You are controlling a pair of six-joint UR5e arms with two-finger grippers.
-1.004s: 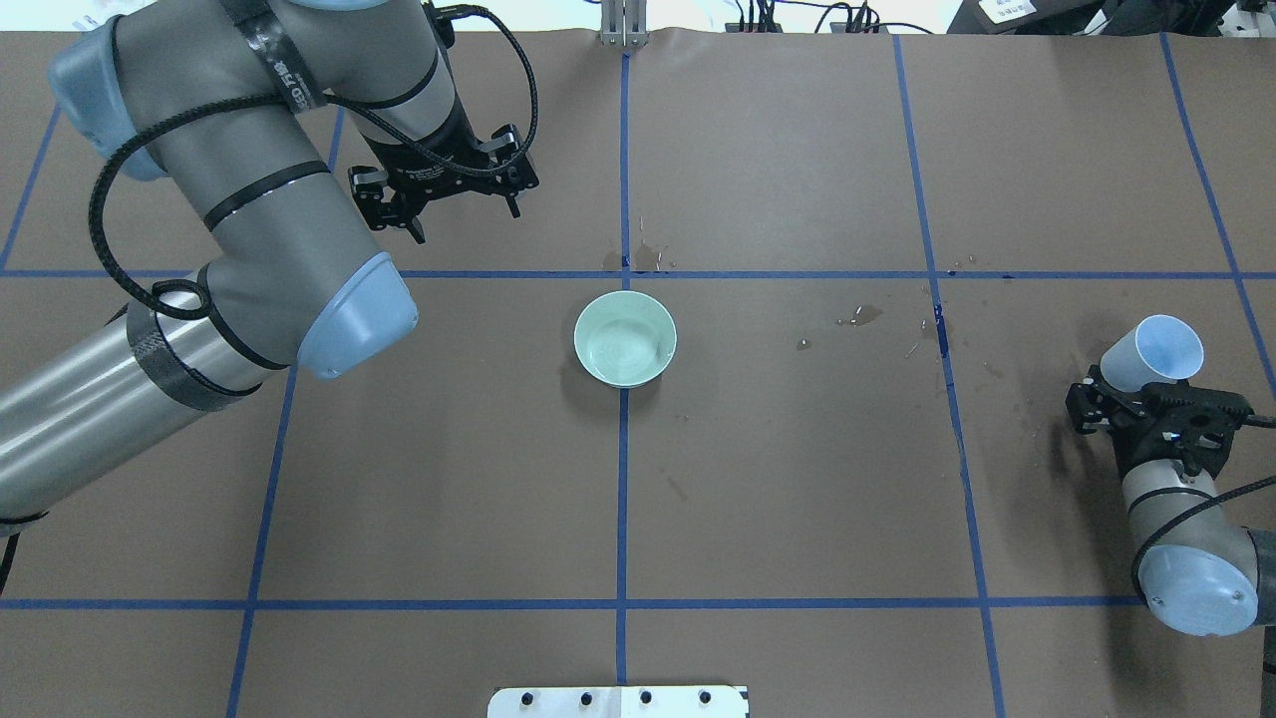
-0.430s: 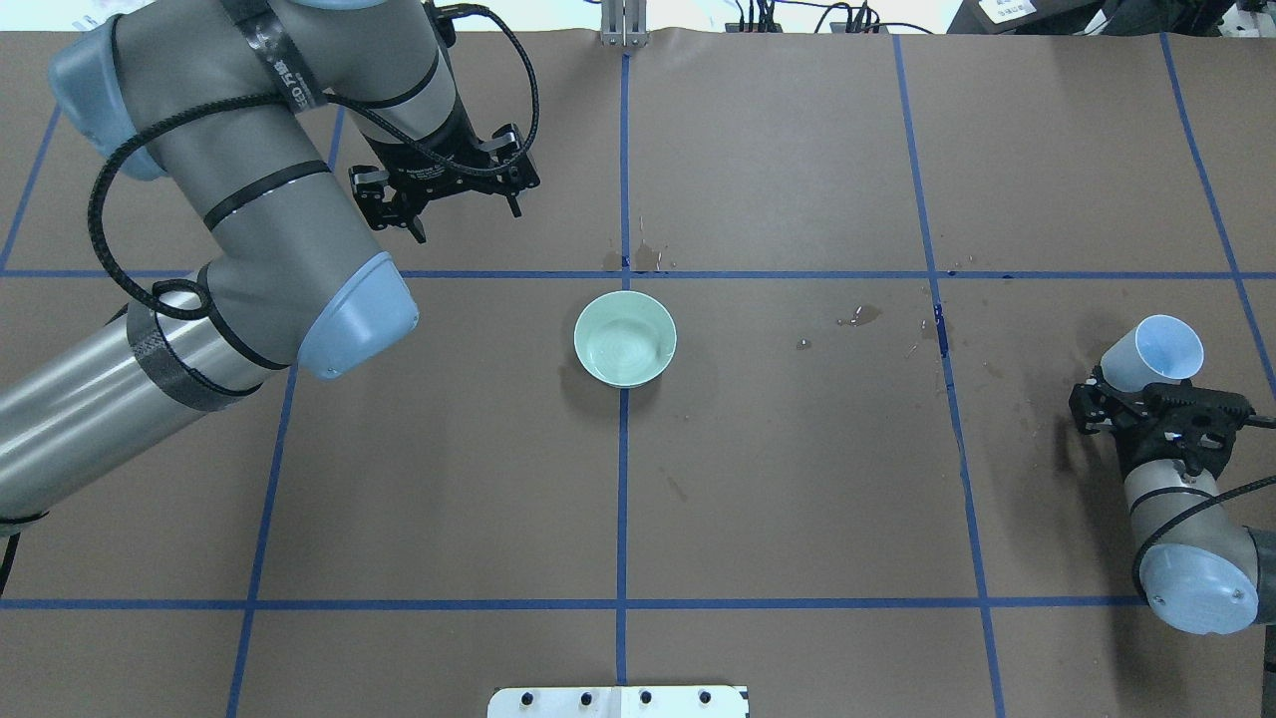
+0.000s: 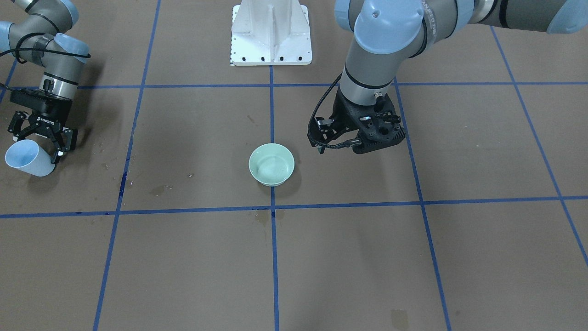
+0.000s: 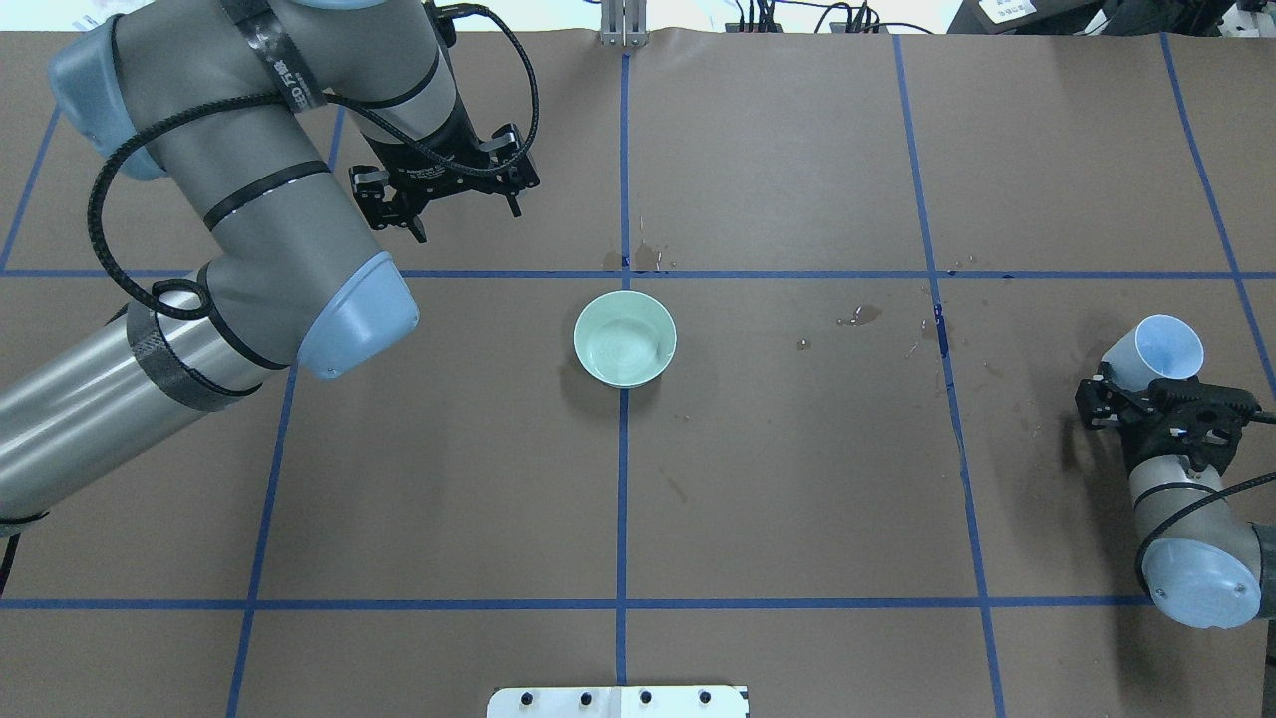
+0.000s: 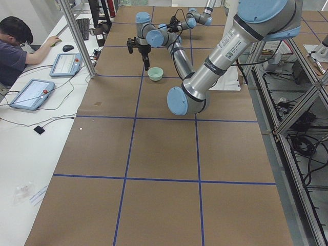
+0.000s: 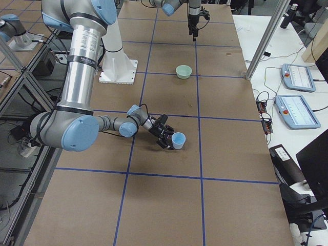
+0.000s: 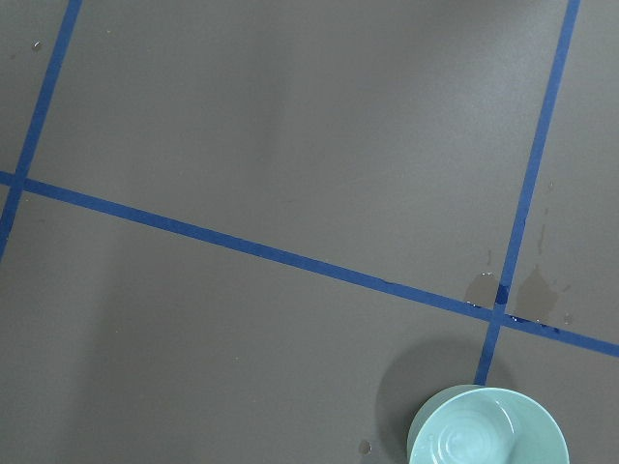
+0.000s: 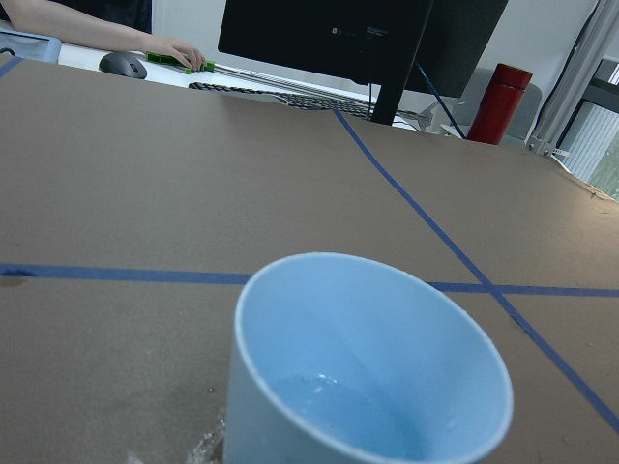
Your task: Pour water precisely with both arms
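The pale-blue cup should stay free at its rim to pour water, so next my right gripper will pick up the cup by its lower side near the cup's base.
A pale-blue cup [image 4: 1154, 351] stands upright on the brown paper at the robot's far right. It also shows in the front view [image 3: 25, 158]. A little water [image 8: 334, 406] glints in its bottom. My right gripper [image 4: 1146, 396] lies low and level just behind the cup. Its jaws are spread at the cup's base, and it shows in the front view too [image 3: 39, 140]. A pale-green bowl [image 4: 625, 339] sits at the table's centre with faint ripples inside. My left gripper [image 4: 466, 221] hangs open and empty above the paper, beyond and left of the bowl.
The white pedestal base [image 3: 271, 34] stands at the robot's side of the table. Wet stains [image 4: 862, 316] mark the paper between bowl and cup and beyond the bowl [image 4: 643, 259]. An operator [image 5: 15, 46] with tablets sits along the far edge.
My right gripper has moved slightly to the right and away from the robot while the cup stayed in place. The left arm and the bowl have not moved.
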